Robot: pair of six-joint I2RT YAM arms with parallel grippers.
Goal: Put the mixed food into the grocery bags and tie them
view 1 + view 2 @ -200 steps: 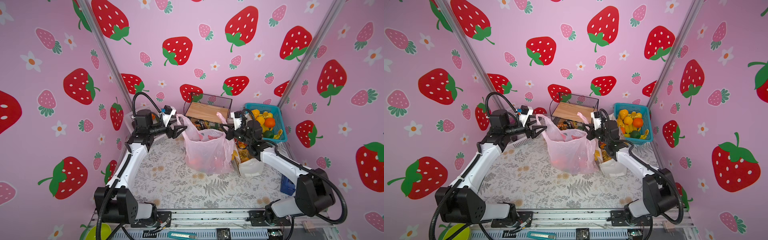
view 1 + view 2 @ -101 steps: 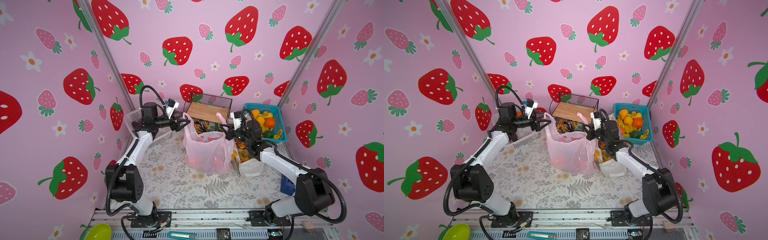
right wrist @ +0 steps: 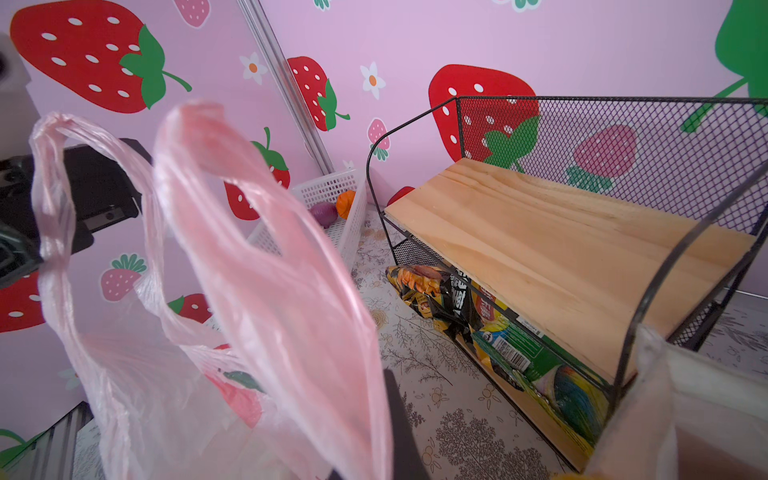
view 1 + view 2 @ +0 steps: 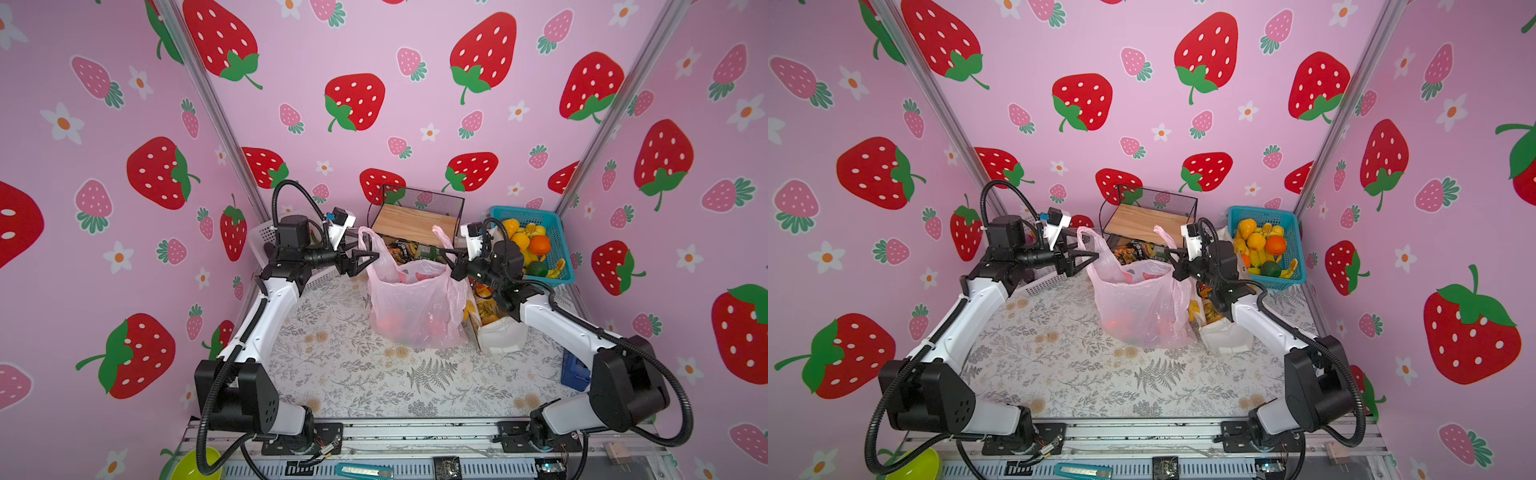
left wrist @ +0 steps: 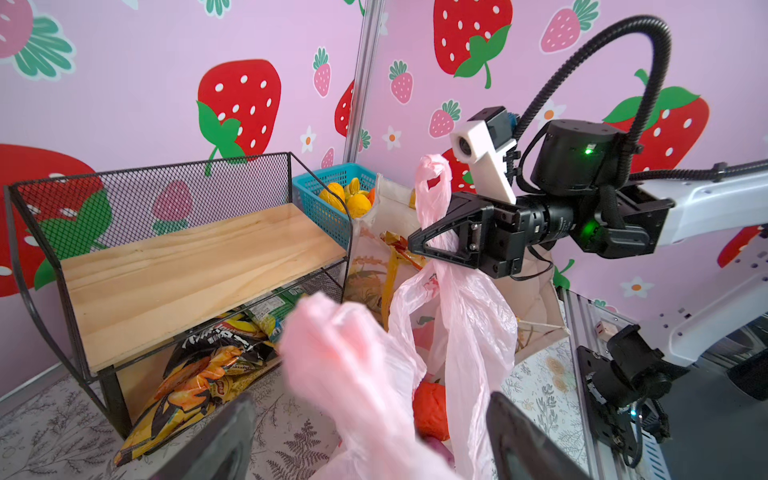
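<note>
My left gripper should next grab the pink grocery bag by its loose handle, right at the handle's tip, so that my right gripper can reach across to tie.
The pink grocery bag (image 4: 415, 307) stands mid-table, with red and orange toy food showing through it. My left gripper (image 4: 368, 262) is open, and the bag's left handle (image 5: 345, 349) hangs loose between its fingers (image 5: 519, 440). My right gripper (image 4: 444, 252) is shut on the right handle (image 5: 432, 195), holding it up. The white canvas tote (image 4: 500, 334) stands just right of the pink bag with yellow-orange packets (image 4: 484, 309) in it. More snack packets (image 5: 199, 374) lie under the wire shelf. A purple and an orange toy vegetable (image 3: 332, 210) sit in the white basket.
A wire shelf with a wooden board (image 4: 415, 220) stands at the back. A blue basket of fruit (image 4: 555, 237) is at the back right, a white lattice basket (image 4: 266, 237) at the back left behind my left arm. A blue box (image 4: 575, 370) lies at the right edge.
My left gripper's jaws have widened at the bag's left handle, and its arm swung up and back down. The right gripper has stayed put, gripping the right handle.
</note>
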